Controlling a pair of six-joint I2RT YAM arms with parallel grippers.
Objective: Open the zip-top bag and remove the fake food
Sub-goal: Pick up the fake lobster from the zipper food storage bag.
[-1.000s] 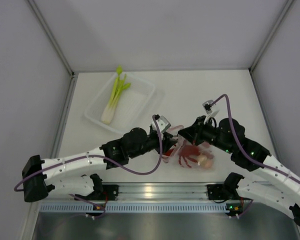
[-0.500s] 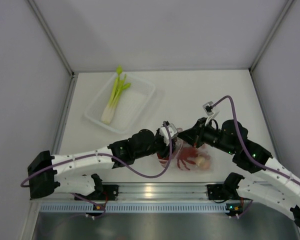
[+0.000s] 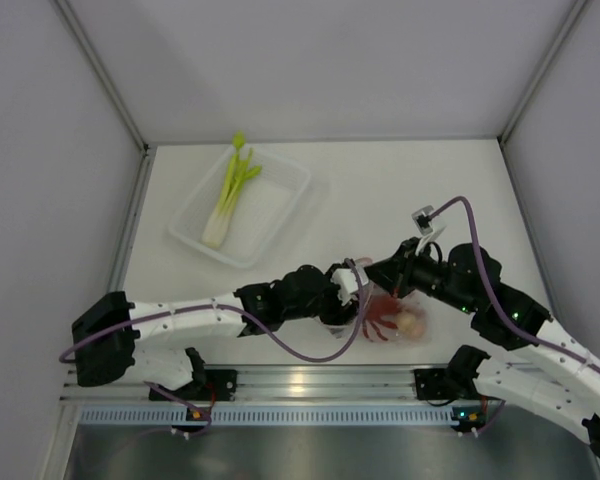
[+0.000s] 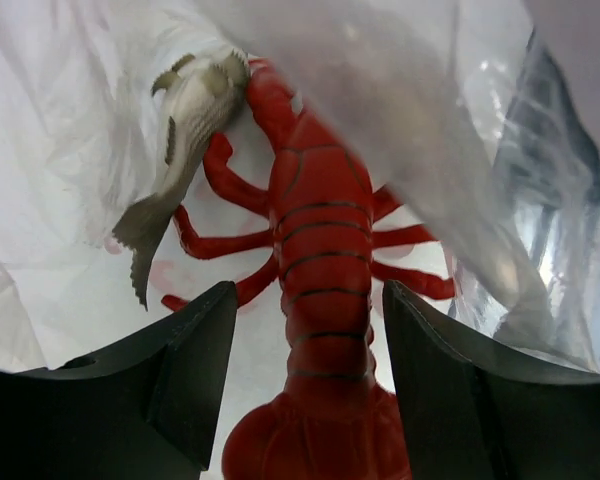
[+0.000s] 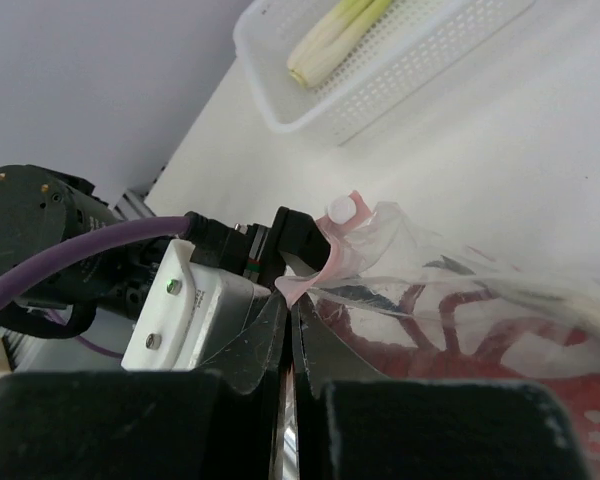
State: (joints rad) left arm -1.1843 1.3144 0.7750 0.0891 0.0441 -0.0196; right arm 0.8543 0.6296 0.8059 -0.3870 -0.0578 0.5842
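Observation:
My left gripper grabs the red lobster (image 3: pixel 383 308) across its narrow tail next, just ahead of the fan. Then it removes it tail-first from the bag.
The zip-top bag (image 3: pixel 405 318) lies at the near middle of the table, and my right gripper (image 5: pixel 292 300) is shut on its pink zip strip (image 5: pixel 335 245), holding the mouth up. My left gripper (image 4: pixel 308 295) is inside the bag (image 4: pixel 460 120), open. Its jaws stand on either side of the red lobster's (image 4: pixel 320 230) tail, with a gap on each side. A grey fish (image 4: pixel 185 120) lies by the lobster's head. From above, the lobster (image 3: pixel 383 308) and a pinkish-beige round piece (image 3: pixel 412 322) show through the plastic. The leek (image 3: pixel 228 190) lies in the white tray (image 3: pixel 285 215).
The tray sits at the back left of the table, and its rim (image 5: pixel 380 100) shows in the right wrist view with the leek (image 5: pixel 335 35) in it. The left arm's wrist housing (image 5: pixel 195 300) sits close against my right fingers. Grey walls enclose three sides.
The left arm has pushed to the right into the bag's mouth and its jaws have spread wider. The right gripper has stayed shut on the zip strip, shifting slightly.

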